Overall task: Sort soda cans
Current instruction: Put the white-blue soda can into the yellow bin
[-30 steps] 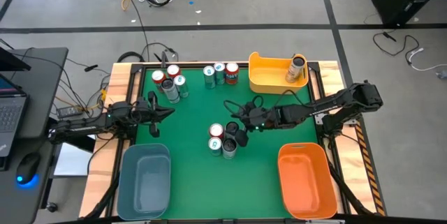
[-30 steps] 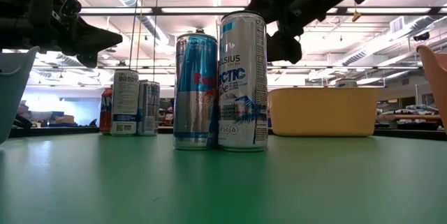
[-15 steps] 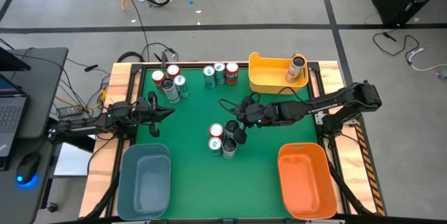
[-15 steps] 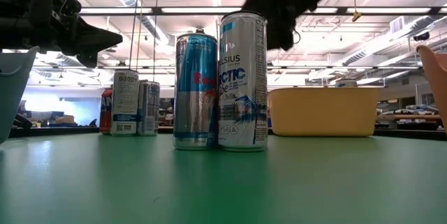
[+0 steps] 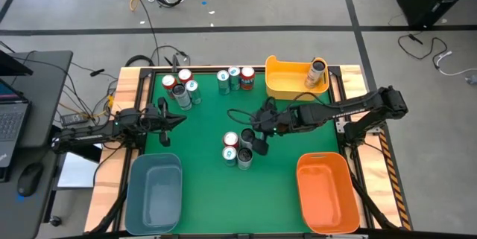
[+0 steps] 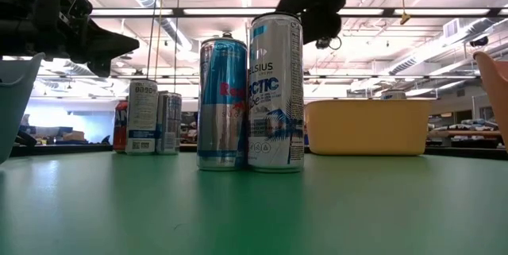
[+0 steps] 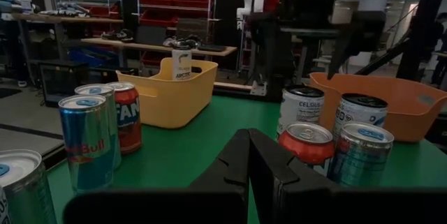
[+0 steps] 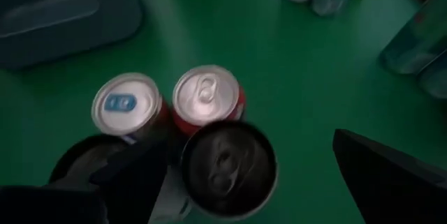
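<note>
The dark-topped can needs to go into the yellow bin [image 5: 289,83] to be sorted, so my right gripper should pick up the can by its upper side [image 5: 247,141] next.
Several soda cans stand upright in a cluster [image 5: 237,150] at mid-table. In the right wrist view they are a dark-topped can [image 8: 229,160], a red can [image 8: 207,95] and a blue-tabbed can [image 8: 126,103]. The low view shows a blue can [image 6: 222,104] and a taller silver can [image 6: 276,92]. My right gripper [image 5: 253,141] hangs open above this cluster, slanting down, one finger on either side of the dark-topped can and clear of it. More cans stand at the far left [image 5: 180,88] and far middle [image 5: 235,77]. My left gripper [image 5: 170,117] waits shut at the left edge.
A yellow bin [image 5: 287,83] at the far right holds one can [image 5: 318,73]. A blue bin [image 5: 154,192] sits at the near left and an orange bin [image 5: 326,190] at the near right. Bare green table lies between the two near bins.
My right gripper has risen above the middle cluster, shifted slightly toward the table's left edge and tipped more steeply downward, staying open. The cans have not moved.
</note>
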Robot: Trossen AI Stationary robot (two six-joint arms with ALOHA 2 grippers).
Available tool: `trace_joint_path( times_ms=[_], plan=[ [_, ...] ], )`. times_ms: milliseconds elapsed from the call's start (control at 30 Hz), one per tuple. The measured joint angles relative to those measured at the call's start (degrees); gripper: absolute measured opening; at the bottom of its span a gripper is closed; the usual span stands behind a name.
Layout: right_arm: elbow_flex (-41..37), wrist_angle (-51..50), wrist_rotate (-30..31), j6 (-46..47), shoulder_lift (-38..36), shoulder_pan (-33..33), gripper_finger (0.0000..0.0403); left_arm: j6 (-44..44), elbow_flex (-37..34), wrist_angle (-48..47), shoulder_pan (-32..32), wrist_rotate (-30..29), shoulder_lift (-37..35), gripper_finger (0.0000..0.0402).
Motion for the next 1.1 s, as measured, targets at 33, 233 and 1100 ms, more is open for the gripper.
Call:
trace_joint_path(
  times_ms=[33, 233, 1100],
  plan=[
    [-0.17, -0.61, -0.35, 0.07, 0.0, -0.01, 0.0385, 0.02, 0.02, -0.02, 0.02, 0.0, 0.0, 0.001],
    [-0.29, -0.14, -2.36, 0.14, -0.02, 0.04, 0.0382, -0.03, 0.02, -0.01, 0.01, 0.04, -0.01, 0.001],
    [0.38, 0.62, -0.47, -1.5, 5.41, -1.14, 0.0245, 0.0, 0.02, -0.44, 0.0, -0.07, 1.07, 0.001]
  ],
)
